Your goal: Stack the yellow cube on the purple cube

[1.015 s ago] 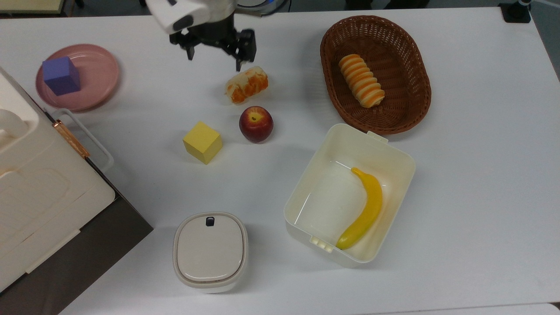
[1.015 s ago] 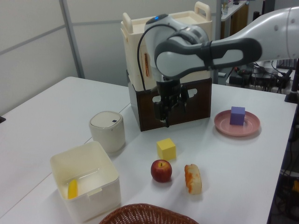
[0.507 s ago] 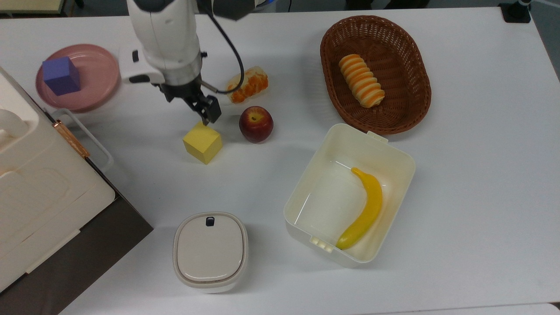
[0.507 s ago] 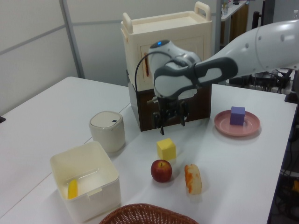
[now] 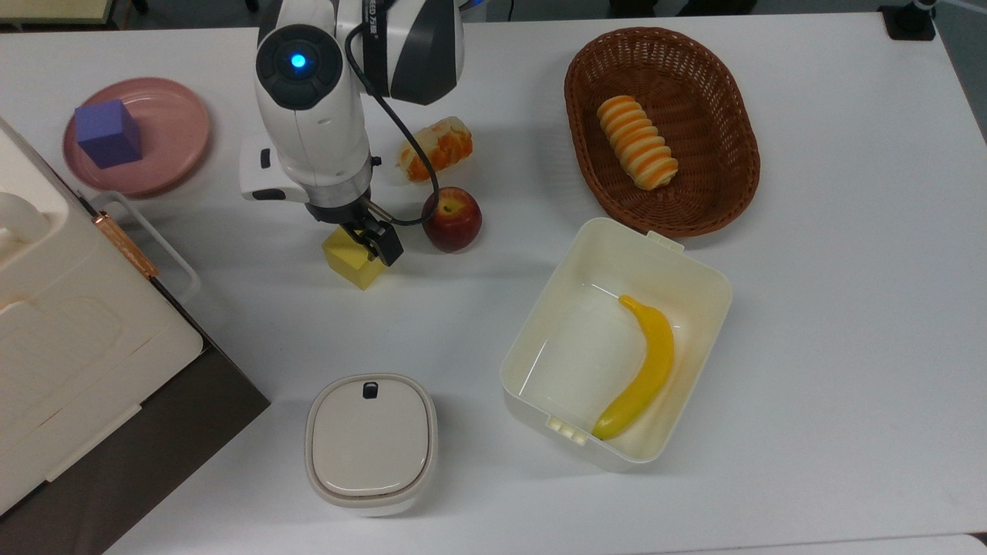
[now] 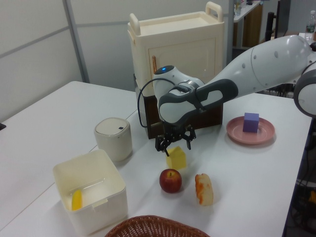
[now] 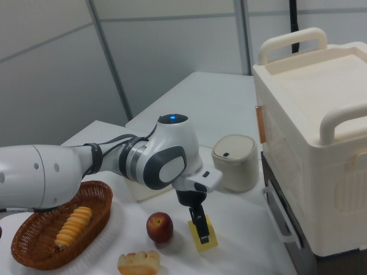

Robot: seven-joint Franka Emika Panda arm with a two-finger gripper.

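Observation:
My gripper grabs the upright sides of the yellow cube (image 6: 176,159) next, to pile it on the purple cube (image 6: 251,123).
The yellow cube (image 5: 348,264) (image 6: 176,159) (image 7: 207,240) rests on the white table, left of the apple in the top view. My gripper (image 5: 361,245) (image 6: 174,146) (image 7: 200,229) has come down over it and is open, with one finger on each side of the cube in the left view. Whether the fingers (image 5: 386,248) touch the cube I cannot tell. The purple cube (image 5: 108,132) (image 6: 251,122) sits on a pink plate (image 5: 176,131) (image 6: 265,134) at the far left of the top view, well apart from the gripper.
A red apple (image 5: 452,220) and a bread piece (image 5: 436,149) lie close to the right of the gripper in the top view. A wicker basket (image 5: 746,146), a white bin (image 5: 617,231) with a banana (image 5: 646,368), a lidded canister (image 5: 370,443) and a cream cabinet (image 5: 62,331) stand around.
The arm swung from the back of the table towards the yellow cube and came down. The open fingers now straddle the cube. Neither cube has moved.

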